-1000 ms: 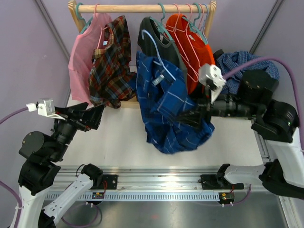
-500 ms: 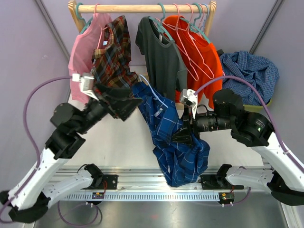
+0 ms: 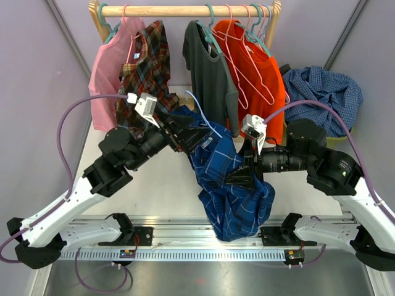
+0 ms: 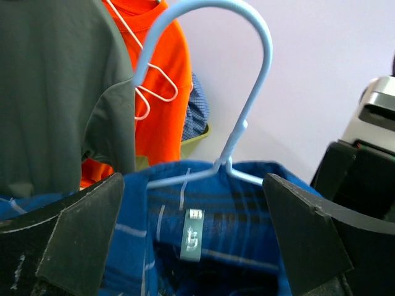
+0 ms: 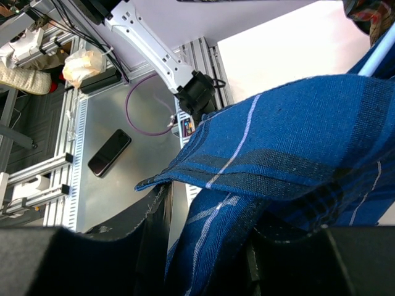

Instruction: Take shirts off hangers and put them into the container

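The left gripper needs to grip the blue hanger's neck below the hook next, so that the hanger's arms stay free to slip off the shirt.
A dark blue plaid shirt hangs in mid-air over the table, off the rail, still on its pale blue hanger. My right gripper is shut on a fold of this shirt, with cloth filling the gap between its jaws. My left gripper is open, and its fingers straddle the collar and label just below the hanger's hook without touching. The olive container at the back right holds a blue checked shirt.
On the wooden rail hang a pink shirt, a red-brown-green plaid shirt, a dark grey shirt and an orange shirt with bare pink hangers in front of it. Lilac walls close in both sides.
My left arm swung in from the far left to the blue shirt's collar. My right gripper carried the shirt down and forward, away from the rail.
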Robot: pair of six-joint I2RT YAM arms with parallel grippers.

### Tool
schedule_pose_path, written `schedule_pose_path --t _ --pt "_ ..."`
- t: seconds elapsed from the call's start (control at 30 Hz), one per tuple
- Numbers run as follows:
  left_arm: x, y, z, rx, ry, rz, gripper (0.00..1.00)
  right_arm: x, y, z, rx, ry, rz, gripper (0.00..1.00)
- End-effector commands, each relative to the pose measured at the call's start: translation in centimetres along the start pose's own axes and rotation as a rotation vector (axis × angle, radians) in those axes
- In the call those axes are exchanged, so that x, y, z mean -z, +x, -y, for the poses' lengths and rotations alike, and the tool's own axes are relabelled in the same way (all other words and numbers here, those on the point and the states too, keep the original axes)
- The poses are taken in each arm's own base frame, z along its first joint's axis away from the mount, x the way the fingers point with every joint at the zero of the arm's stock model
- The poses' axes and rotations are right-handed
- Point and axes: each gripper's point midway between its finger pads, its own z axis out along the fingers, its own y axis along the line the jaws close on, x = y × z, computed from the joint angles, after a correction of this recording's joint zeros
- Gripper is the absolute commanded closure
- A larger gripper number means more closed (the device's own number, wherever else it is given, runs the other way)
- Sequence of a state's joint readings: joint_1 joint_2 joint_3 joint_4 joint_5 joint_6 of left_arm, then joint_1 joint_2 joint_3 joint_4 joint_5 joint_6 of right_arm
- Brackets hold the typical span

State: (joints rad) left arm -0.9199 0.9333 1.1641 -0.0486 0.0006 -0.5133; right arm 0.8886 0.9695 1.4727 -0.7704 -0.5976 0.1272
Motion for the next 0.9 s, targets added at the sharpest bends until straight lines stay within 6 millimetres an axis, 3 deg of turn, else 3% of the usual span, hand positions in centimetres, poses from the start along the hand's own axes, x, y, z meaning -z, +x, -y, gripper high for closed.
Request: schedule_pose_path --t 0.0,0.13,0.27,0.4,0.43,0.5,0.57,0.67,0.7,0.77,0.8,0.83,0.87 --pt "-1.2 -2.7 1.2 -0.03 0.012 0.113 0.01 0.0 -1.5 -1.1 0.03 -0.053 0.07 1.0" --pt "-2.5 -2.5 2.2 -0.042 0.041 0.108 0.01 -0.3 -1.2 -1.2 0.017 -0.075 0.065 1.0" --pt "-3.6 -1.8 1.8 -0.064 0.026 0.102 0.03 -0.4 -1.0 -1.3 0.007 -0.084 0.063 1.0" --pt "-3.8 -1.7 1.6 -0.09 0.007 0.106 0.35 -0.2 -0.9 -1.4 0.004 -0.086 0.063 1.0" --pt "-3.8 -1.7 1.7 -0.093 0.006 0.108 0.49 -0.1 -0.9 -1.5 0.004 -0.085 0.063 1.0" --pt "-3.7 -1.9 1.5 -0.107 -0.014 0.12 0.62 0.0 -0.8 -1.5 0.002 -0.081 0.061 1.0" --pt "-3.5 -2.2 1.4 -0.12 -0.025 0.128 0.82 0.0 -0.8 -1.4 -0.001 -0.079 0.059 1.0" --pt "-3.5 -2.2 1.2 -0.139 -0.051 0.132 1.0 0.0 -0.5 -1.4 -0.007 -0.075 0.05 1.0" --pt "-3.5 -2.4 1.3 -0.146 -0.061 0.132 1.0 -0.1 -0.4 -1.1 -0.014 -0.062 0.043 1.0" --pt "-3.8 -2.2 1.0 -0.177 -0.088 0.115 1.0 0.0 -0.5 -0.7 -0.012 -0.036 0.04 0.64" --pt "-3.9 -2.3 0.4 -0.19 -0.123 0.115 1.0 0.0 -0.1 -0.2 -0.016 -0.007 0.025 0.29" --pt "-3.9 -3.2 0.4 -0.2 -0.141 0.129 1.0 0.0 -0.1 0.1 -0.018 0.012 0.025 0.14" --pt "-4.5 -2.2 -0.7 -0.248 -0.191 0.089 1.0 0.2 -0.2 0.4 -0.015 0.03 0.026 0.01"
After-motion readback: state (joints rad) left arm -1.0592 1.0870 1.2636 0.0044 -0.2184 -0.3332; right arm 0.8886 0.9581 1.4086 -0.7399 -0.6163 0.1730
